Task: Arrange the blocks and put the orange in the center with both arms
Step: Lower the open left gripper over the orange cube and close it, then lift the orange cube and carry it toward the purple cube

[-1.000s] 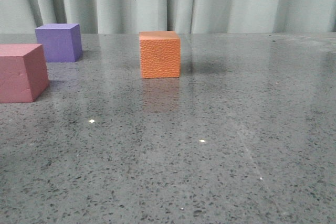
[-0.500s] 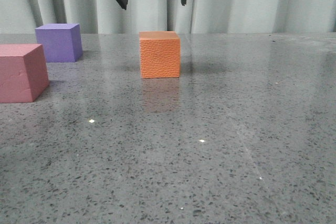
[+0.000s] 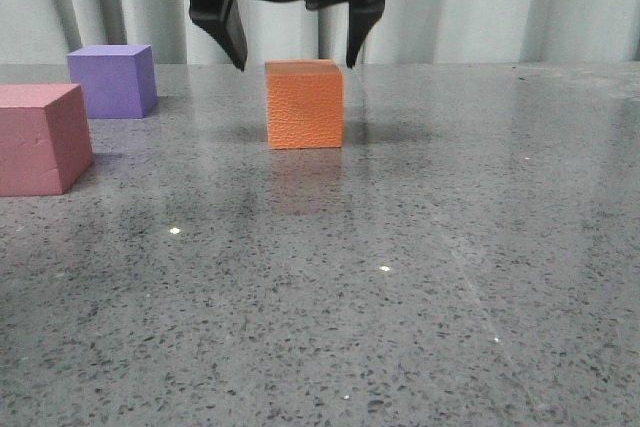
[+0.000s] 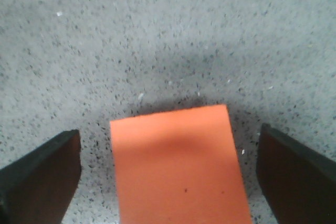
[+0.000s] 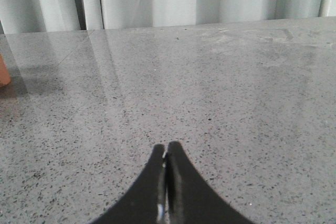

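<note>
My left gripper moves lower next before closing, since its fingers are level with the orange cube's top (image 3: 303,67), short of the cube's textured sides.
The orange cube (image 3: 304,104) with a pebbled face stands near the middle of the grey speckled table (image 3: 400,277). My left gripper (image 3: 295,59) hangs just above it, jaws spread wide, one fingertip (image 3: 233,42) on each side of the cube's top. In the left wrist view the orange cube (image 4: 178,166) lies between the open fingers (image 4: 42,174), with a gap on both sides. The purple cube (image 3: 112,80) stands at the far left. The pinkish-red cube (image 3: 40,137) stands at the left edge, nearer. My right gripper (image 5: 167,148) is shut and empty over bare table.
Pale curtains (image 3: 480,2) hang behind the table's far edge. A sliver of the orange cube (image 5: 3,74) shows at the edge of the right wrist view. The right arm is out of the front view.
My left gripper has come down from the top of the front view to just above the orange cube, jaws still open. The cubes have not moved.
</note>
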Motion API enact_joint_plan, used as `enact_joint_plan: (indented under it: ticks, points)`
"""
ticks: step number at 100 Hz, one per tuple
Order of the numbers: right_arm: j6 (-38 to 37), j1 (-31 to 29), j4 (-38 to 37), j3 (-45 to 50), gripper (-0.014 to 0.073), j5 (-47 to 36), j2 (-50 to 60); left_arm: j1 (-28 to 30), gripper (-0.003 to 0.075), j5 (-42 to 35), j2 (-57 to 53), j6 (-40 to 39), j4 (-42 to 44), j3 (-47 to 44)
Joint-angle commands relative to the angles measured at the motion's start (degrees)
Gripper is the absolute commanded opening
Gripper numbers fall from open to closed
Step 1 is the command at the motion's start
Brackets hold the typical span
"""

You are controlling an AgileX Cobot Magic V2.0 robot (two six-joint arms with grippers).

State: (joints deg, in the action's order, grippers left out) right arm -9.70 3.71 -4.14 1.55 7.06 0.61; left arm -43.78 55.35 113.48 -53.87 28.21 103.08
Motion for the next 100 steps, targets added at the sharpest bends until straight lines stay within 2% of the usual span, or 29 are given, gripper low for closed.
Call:
enact_joint_plan:
  ticks: [1,34,44,59,69,75,100]
  points:
    - [0.6,-0.2,-0.8,-0.7,-0.0067,-4.9,1.4,-0.4,0.064,-0.7,-1.9,-0.7,0.2,2.0]
    - [0.6,-0.2,-0.8,-0.7,-0.0067,-4.9,1.4,-0.4,0.0629,0.2,-0.3,-0.7,-1.2,1.8]
    - [0.6,-0.2,-0.8,-0.7,-0.0067,-4.9,1.4,-0.4,0.0546,0.2,-0.3,-0.7,-1.2,1.8]
    - [0.6,-0.2,-0.8,-0.7,-0.0067,-4.9,1.4,-0.4,0.0279,0.2,-0.3,-0.7,-1.0,1.8]
    - [0.6,-0.2,-0.8,-0.7,-0.0067,-4.9,1.4,-0.4,0.0151,0.4,-0.5,0.1,-0.8,1.8]
    - [0.6,-0.2,-0.8,-0.7,-0.0067,-4.9,1.4,-0.4,0.0127,0.4,-0.9,0.8,-0.7,1.8]
    - [0.6,-0.2,-0.8,-0.7,-0.0067,-4.9,1.4,-0.4,0.0127,1.3,-6.3,1.5,5.9,1.8]
